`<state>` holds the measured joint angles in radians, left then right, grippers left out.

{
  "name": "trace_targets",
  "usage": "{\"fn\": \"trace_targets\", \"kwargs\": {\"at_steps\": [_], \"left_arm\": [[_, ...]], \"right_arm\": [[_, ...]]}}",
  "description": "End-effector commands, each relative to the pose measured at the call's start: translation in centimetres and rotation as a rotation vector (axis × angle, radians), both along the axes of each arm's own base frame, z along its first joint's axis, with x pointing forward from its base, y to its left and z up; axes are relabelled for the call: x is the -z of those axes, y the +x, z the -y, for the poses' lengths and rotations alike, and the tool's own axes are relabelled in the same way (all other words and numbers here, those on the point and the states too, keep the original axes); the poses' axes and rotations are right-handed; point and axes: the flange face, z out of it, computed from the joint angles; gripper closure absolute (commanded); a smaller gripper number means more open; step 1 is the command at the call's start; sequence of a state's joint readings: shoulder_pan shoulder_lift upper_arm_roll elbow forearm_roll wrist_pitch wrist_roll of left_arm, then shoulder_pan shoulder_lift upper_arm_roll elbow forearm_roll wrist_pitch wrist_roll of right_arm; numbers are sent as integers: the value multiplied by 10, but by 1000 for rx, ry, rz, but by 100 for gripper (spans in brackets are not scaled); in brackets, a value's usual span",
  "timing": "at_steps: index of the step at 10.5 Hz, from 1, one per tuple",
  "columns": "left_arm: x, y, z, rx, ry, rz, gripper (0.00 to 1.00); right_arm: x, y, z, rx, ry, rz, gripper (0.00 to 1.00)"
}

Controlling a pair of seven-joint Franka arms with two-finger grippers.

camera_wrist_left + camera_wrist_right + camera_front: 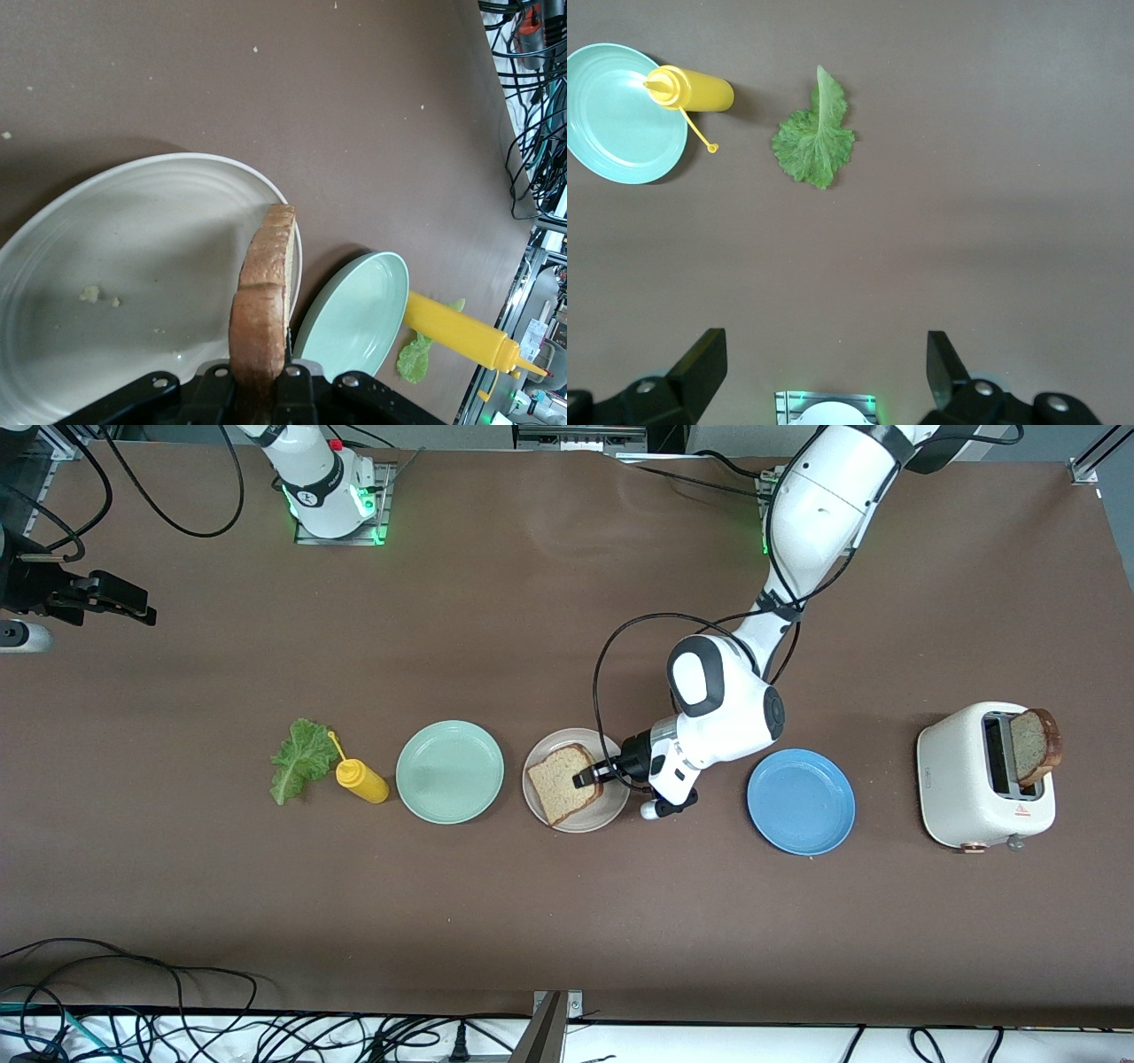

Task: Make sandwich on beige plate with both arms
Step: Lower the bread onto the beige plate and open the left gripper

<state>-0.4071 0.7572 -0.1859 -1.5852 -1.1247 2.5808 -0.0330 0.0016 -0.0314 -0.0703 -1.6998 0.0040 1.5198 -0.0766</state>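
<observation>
The left gripper needs to let go of the toast slice, since the slice lies low inside the rim of the beige plate [611,806] in the front view.
My left gripper [589,777] is shut on one edge of a brown toast slice [558,784], holding it over the beige plate [611,806]. In the left wrist view the slice [264,292] shows its crust edge between the gripper's fingers [261,390], above the plate [133,230]; I cannot tell whether it touches the plate. A second toast slice [1034,746] stands in the toaster [961,779]. The lettuce leaf [299,760] [815,142] lies on the table toward the right arm's end. My right gripper [142,609] [828,372] waits open and empty, high over that end.
A yellow squeeze bottle [361,779] [695,88] lies between the lettuce and a mint-green plate [449,771] [354,319]. A blue plate [800,801] sits between the beige plate and the toaster. Cables run along the table edge nearest the front camera.
</observation>
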Motion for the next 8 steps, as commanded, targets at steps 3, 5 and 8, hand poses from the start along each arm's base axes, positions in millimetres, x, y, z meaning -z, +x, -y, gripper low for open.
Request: {"fn": "trace_targets", "kwargs": {"at_steps": [3, 5, 8], "left_arm": [[2, 2, 5, -14, -14, 12, 100], [2, 1, 3, -1, -10, 24, 99], [3, 2, 0, 31, -4, 61, 0]], "right_arm": [[-3, 0, 1, -5, 16, -5, 0], [-4, -1, 1, -3, 16, -8, 0], [-3, 0, 2, -2, 16, -10, 0]]}}
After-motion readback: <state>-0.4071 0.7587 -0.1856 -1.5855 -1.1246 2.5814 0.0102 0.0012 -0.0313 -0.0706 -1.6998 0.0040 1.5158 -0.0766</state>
